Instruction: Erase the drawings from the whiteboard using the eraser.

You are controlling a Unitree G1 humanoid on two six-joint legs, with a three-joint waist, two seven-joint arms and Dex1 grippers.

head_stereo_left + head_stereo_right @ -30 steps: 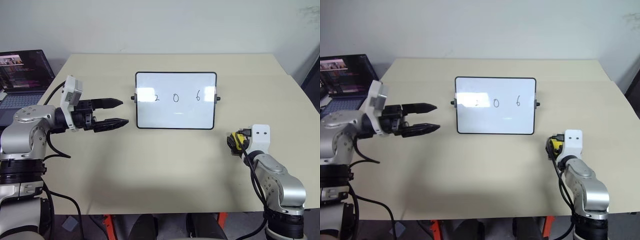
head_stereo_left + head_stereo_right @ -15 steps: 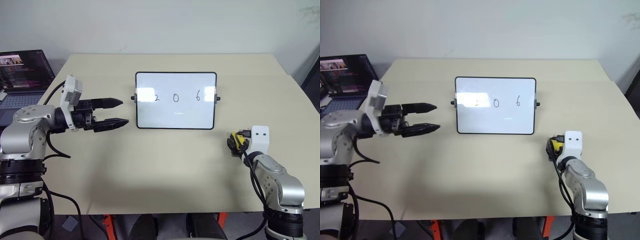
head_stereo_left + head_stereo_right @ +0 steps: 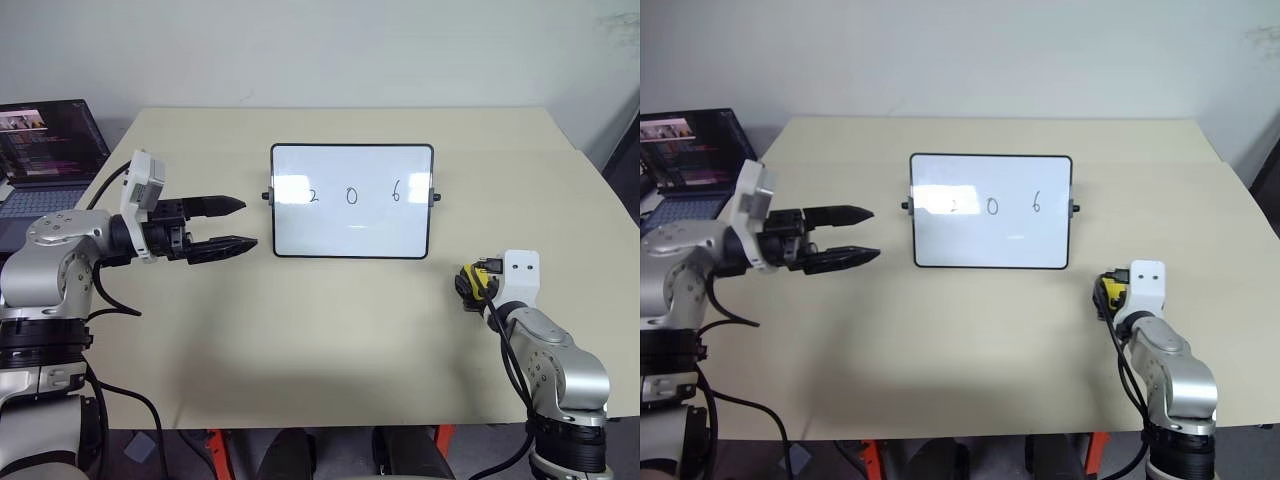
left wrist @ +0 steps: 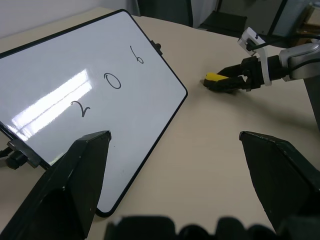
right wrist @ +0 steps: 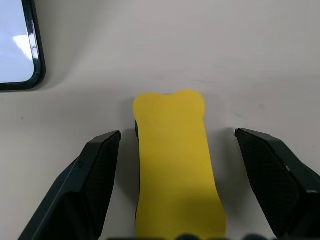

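Observation:
My right gripper has its fingers reaching down on either side of the yellow eraser, so it should close on the eraser now.
The whiteboard (image 3: pixel 352 228) stands on the tan table, middle back, black-framed. The drawings (image 3: pixel 351 195) are the digits 2, 0 and 6 in a row across its upper half, also readable in the left wrist view (image 4: pixel 111 80). My left gripper (image 3: pixel 248 224) hovers open just left of the board, fingers pointing at its left edge. The eraser (image 5: pixel 172 160), a yellow block, rests on the table right of the board's near corner (image 3: pixel 482 281). My right gripper (image 5: pixel 176 134) is open and straddles it, with a gap showing on each side between fingers (image 5: pixel 97 170) and eraser.
An open laptop (image 3: pixel 45 140) sits off the table's far left corner. The wide table (image 3: pixel 330 330) spreads in front of the board, with its front edge close to my arms.

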